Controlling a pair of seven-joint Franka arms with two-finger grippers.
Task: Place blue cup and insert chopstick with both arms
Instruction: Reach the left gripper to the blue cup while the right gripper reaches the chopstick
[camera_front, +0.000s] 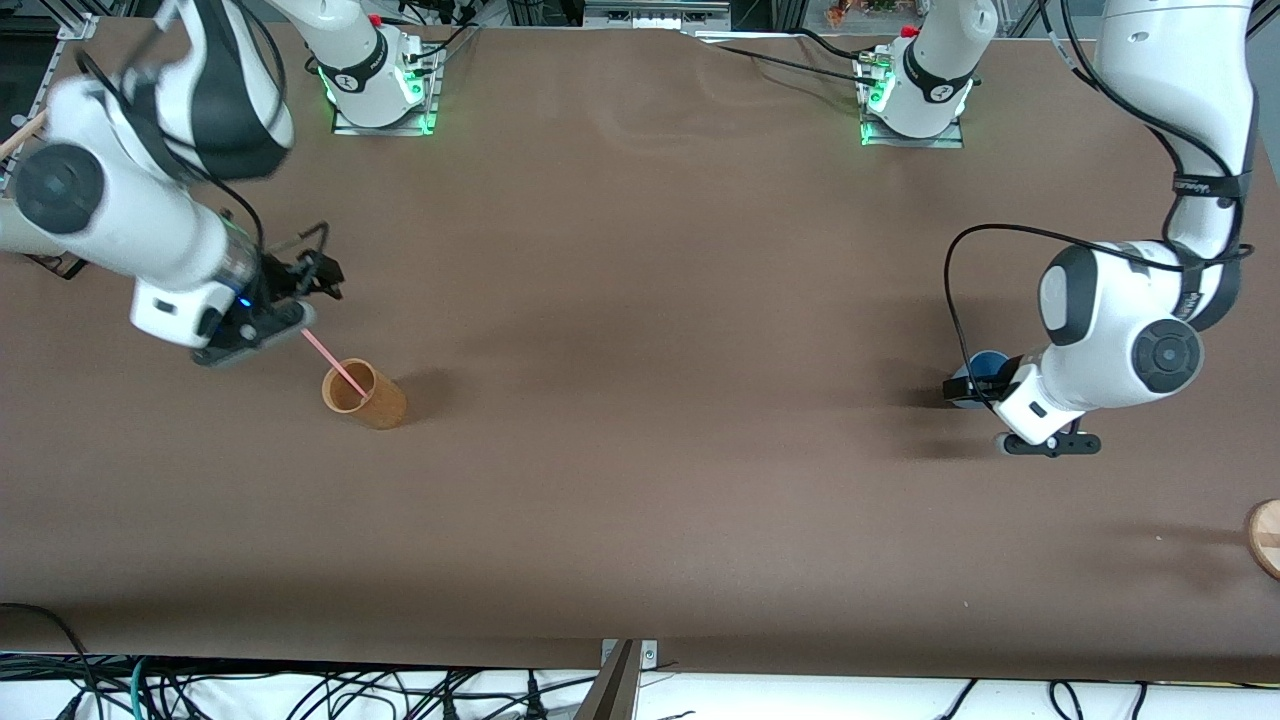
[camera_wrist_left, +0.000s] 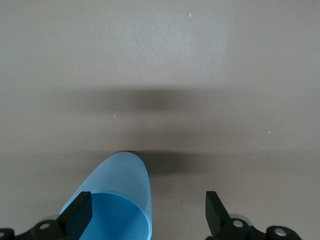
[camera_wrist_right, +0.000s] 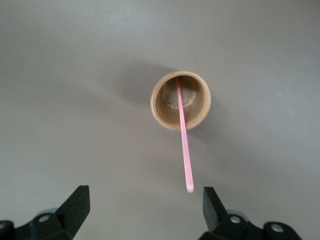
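I should next grab the chopstick by its loose upper end (camera_front: 311, 336) with my right gripper; the brown cup's side surrounds its lower part.
The blue cup (camera_front: 988, 365) stands near the left arm's end of the table, partly hidden by the left arm. In the left wrist view the blue cup (camera_wrist_left: 122, 190) lies between the open fingers of my left gripper (camera_wrist_left: 147, 215), close to one finger (camera_wrist_left: 80, 215). My left gripper (camera_front: 972, 388) is low around it. The pale-pink chopstick (camera_front: 330, 360) leans in the orange-brown cup (camera_front: 372, 402) near the right arm's end. My right gripper (camera_front: 318, 272) is open above them. In the right wrist view the chopstick (camera_wrist_right: 183, 145) rises from the brown cup (camera_wrist_right: 159, 112), its top free of the right gripper (camera_wrist_right: 145, 207).
A round wooden object (camera_front: 1265, 535) sits at the table edge at the left arm's end, nearer the camera. A tan stick (camera_front: 20, 135) pokes in at the right arm's end. The two arm bases (camera_front: 380, 90) stand along the top.
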